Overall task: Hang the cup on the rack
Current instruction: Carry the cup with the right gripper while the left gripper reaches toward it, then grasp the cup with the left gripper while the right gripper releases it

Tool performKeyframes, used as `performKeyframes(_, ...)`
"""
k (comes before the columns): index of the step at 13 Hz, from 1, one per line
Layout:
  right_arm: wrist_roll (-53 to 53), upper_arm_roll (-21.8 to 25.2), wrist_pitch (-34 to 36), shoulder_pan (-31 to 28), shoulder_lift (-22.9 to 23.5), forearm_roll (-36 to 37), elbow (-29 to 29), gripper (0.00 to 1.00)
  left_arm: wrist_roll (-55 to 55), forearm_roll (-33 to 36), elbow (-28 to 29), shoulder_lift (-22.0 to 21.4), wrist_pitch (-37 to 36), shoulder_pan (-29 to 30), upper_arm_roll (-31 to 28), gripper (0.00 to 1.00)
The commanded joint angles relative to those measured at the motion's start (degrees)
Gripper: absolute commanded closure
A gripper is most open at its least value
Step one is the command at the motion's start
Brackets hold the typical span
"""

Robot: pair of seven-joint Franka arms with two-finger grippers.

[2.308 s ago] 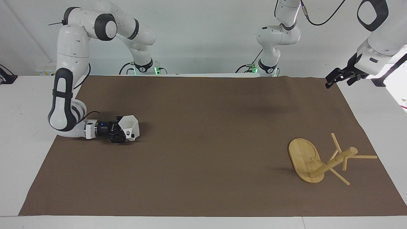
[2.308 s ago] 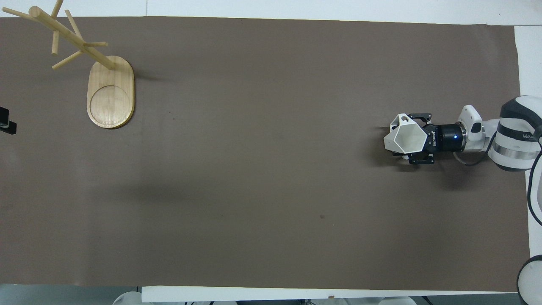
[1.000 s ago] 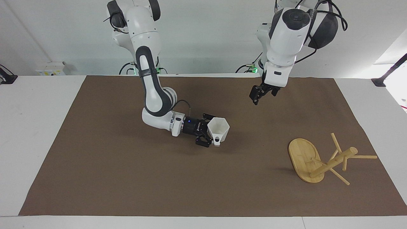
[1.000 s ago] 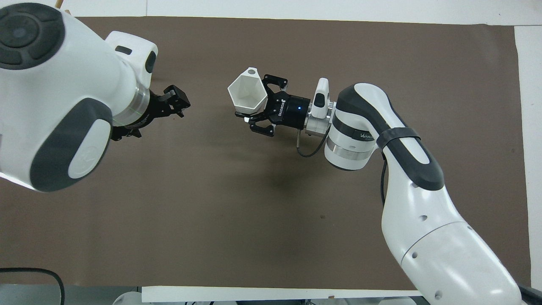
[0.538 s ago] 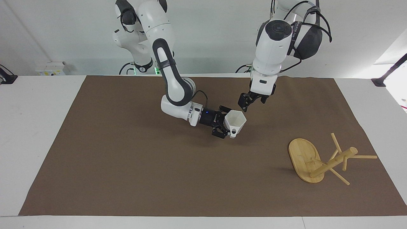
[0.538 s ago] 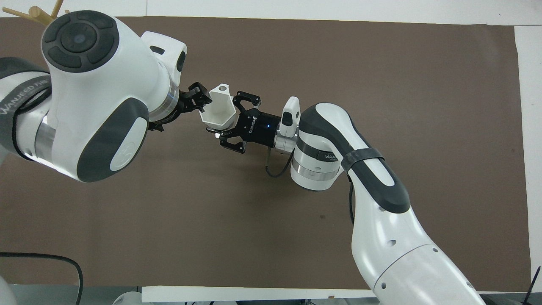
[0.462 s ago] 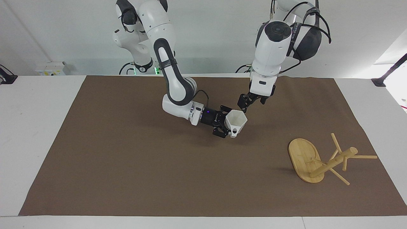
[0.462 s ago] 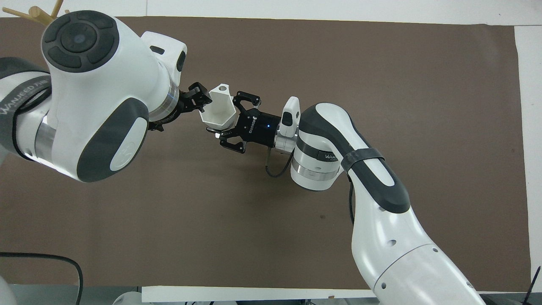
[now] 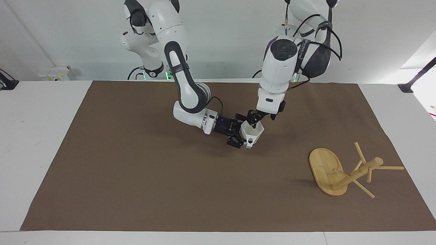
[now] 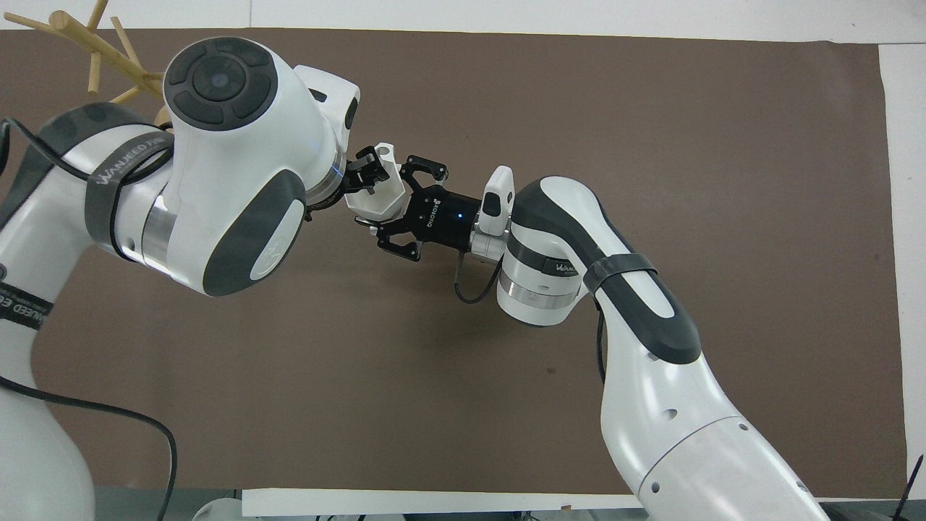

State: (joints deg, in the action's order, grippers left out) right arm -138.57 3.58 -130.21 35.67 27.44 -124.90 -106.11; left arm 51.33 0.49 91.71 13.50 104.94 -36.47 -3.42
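I should take the cup by its open rim point(image 10: 361, 192) with my left gripper next, because my right gripper already holds the cup's narrow base end.
Above the middle of the brown mat point(image 9: 136, 177), my right gripper point(image 9: 243, 131) point(image 10: 394, 201) is shut on the white faceted cup point(image 9: 255, 133) point(image 10: 383, 199), gripping its narrow base end. The cup's mouth tilts up toward the left arm's end of the table, and its boxy handle points away from the robots. My left gripper point(image 9: 254, 120) point(image 10: 369, 172) hangs open at the cup's rim, with fingertips reaching into the mouth. The bamboo rack point(image 9: 354, 173) point(image 10: 101, 49) stands near the mat's corner at the left arm's end. In the overhead view the left arm hides most of its base.
The mat point(image 10: 723, 145) covers most of the white table point(image 9: 34, 136). Both arms meet over its middle. Nothing else lies on the mat between the cup and the rack.
The left gripper has dropped and shifted onto the cup's rim, where before it hung just beside it. The right gripper with the cup has hardly moved in the last half second.
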Motion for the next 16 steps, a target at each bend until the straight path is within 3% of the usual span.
performKeyframes(1,-1.8,-0.1,-0.6,-0.1,-0.5,-1.5,-0.6,0.73,-3.0,-0.7,1.7,0.0,2.0,-0.8,-0.8,1.0)
performKeyframes(7,-2.0,-0.1,-1.3,-0.2,-0.5,-1.3,-0.5,0.72,-3.7,-0.7,2.6,-0.1,4.6,-0.7,-0.9,1.0)
performKeyframes(9,-1.9,-0.2,-1.8,-0.2,-0.5,-1.4,-0.5,0.48,-3.6,-0.8,2.6,-0.1,5.0,-0.4,-0.9,1.0)
performKeyframes(10,-1.9,-0.2,-1.8,-0.4,-0.4,-1.3,-0.6,0.45,-3.2,-0.8,2.6,-0.1,5.1,-0.3,-0.9,1.0)
performKeyframes(11,-1.9,-0.2,-1.8,-0.7,-0.4,-1.3,-0.6,0.16,-3.0,-0.8,2.4,0.0,5.0,-0.2,-0.9,1.0)
performKeyframes(12,-1.9,-0.1,-1.4,-1.0,-0.5,-1.3,-0.7,0.0,-1.6,-0.8,2.2,0.0,4.9,-0.1,-1.1,1.0)
performKeyframes(14,-2.5,-0.1,0.4,-3.7,-0.6,-0.6,-1.0,0.0,1.4,-0.8,2.2,-0.1,4.9,0.1,-1.5,1.0)
performKeyframes(16,-3.5,0.0,6.7,-7.9,-1.9,0.6,-4.1,0.0,2.6,-0.7,2.4,-1.1,5.9,1.7,-1.6,1.0)
